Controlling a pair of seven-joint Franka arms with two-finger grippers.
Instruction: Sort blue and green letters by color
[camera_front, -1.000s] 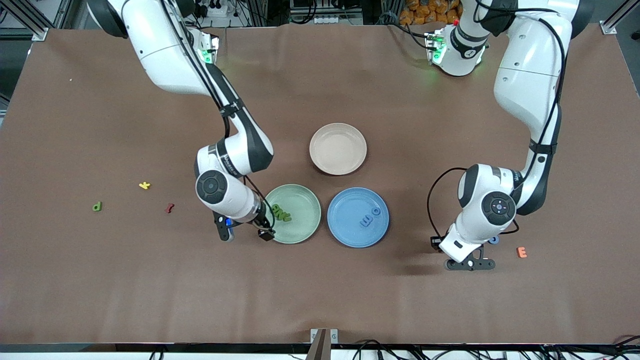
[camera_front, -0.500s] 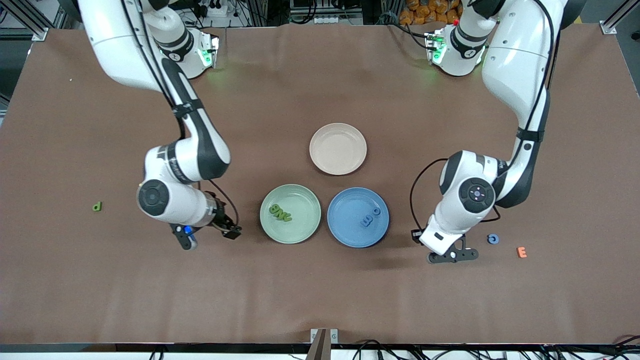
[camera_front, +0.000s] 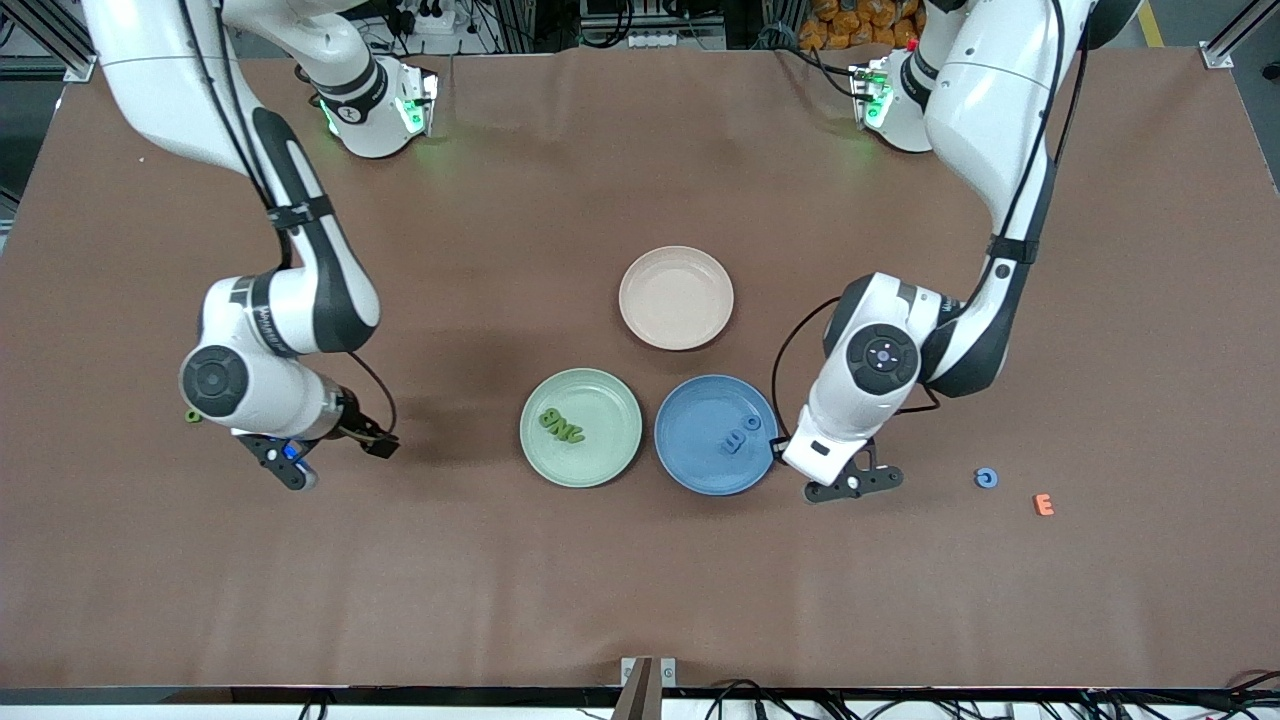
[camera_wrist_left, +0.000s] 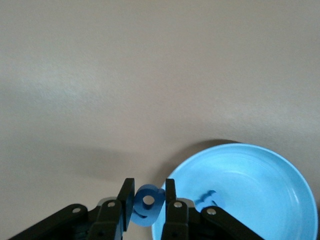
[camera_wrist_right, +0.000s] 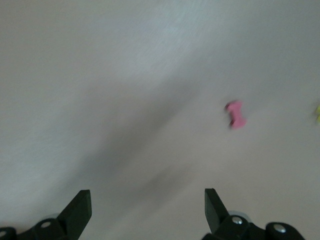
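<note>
The blue letter (camera_wrist_left: 142, 212) is hanging outside the blue plate's rim, so it would miss if I opened now. My left gripper needs to move the letter over the plate first.
My left gripper (camera_front: 852, 484) hangs just beside the blue plate (camera_front: 690, 452), shut on a blue letter (camera_wrist_left: 148, 205) that shows only in the left wrist view. Two blue letters (camera_front: 740, 435) lie in that plate. The green plate (camera_front: 612, 400) holds a small bunch of green letters (camera_front: 561, 426). Another blue letter (camera_front: 986, 478) lies on the table toward the left arm's end. A green letter (camera_front: 192, 415) peeks out from under the right arm. My right gripper (camera_front: 290, 465) is open and empty over bare table near it.
A pale pink plate (camera_front: 676, 298) sits farther from the front camera than the two coloured plates. An orange letter (camera_front: 1043, 505) lies near the loose blue one. The right wrist view shows a reddish letter (camera_wrist_right: 236, 114) and a yellow speck (camera_wrist_right: 317, 112).
The right arm swung from the green plate toward its own end of the table. The left gripper carried its blue letter from near the orange letter to the blue plate's edge.
</note>
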